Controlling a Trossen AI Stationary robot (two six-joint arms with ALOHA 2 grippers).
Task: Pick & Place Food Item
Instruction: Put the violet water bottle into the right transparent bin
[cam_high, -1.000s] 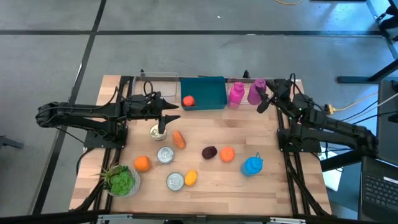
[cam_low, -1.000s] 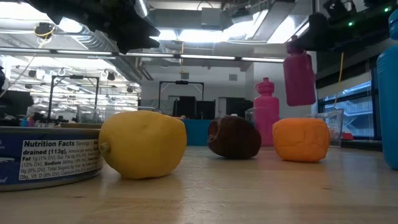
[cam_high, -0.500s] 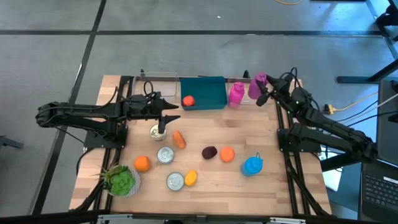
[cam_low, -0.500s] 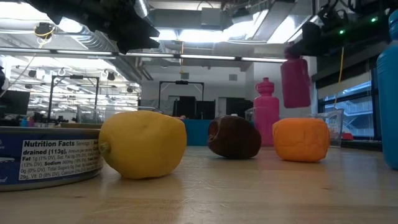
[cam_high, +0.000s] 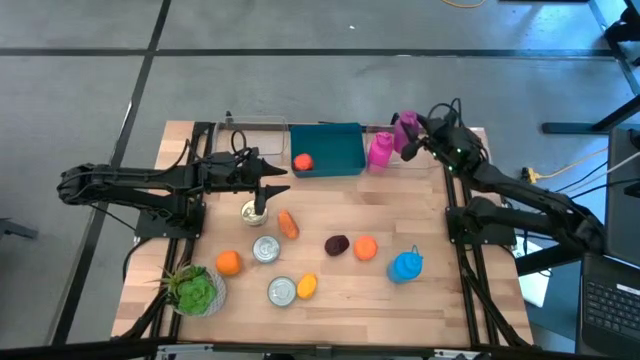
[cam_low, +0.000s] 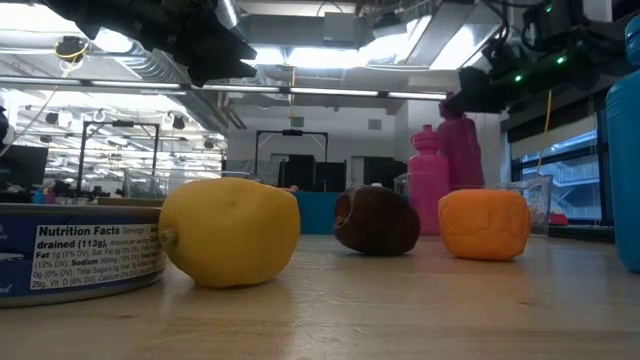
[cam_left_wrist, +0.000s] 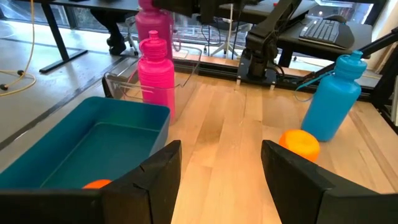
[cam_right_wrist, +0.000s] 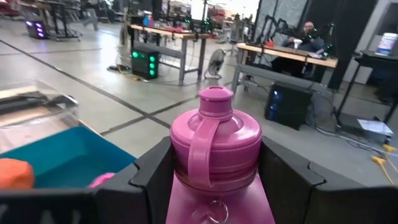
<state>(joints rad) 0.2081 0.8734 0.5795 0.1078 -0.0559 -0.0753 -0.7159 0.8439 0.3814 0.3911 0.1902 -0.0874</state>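
The purple bottle hangs above the far edge of the clear bin, so my right gripper needs to keep holding the bottle and lower it about 7 cm first, then let go.
My right gripper is shut on a purple bottle and holds it over the clear bin at the table's far right. A second pink bottle stands in that bin. The teal bin holds an orange-red item. A carrot, a dark plum, two oranges and a lemon lie on the table. My left gripper hovers open above the table, left of the teal bin. My right gripper pinches the purple bottle's upper body, just below the lid, between its two fingers. The fingers come level from the table's right side and lie across the bottle. The bottle stands upright in the hold, lifted clear.
Three cans, a potted succulent and a blue bottle also stand on the table. Bare wood lies between the bins and the food. A person sits at a desk far behind.
My right gripper has carried the purple bottle toward the table's far edge and left, toward the standing pink bottle, sinking a little. The bottle has stayed upright in the hold.
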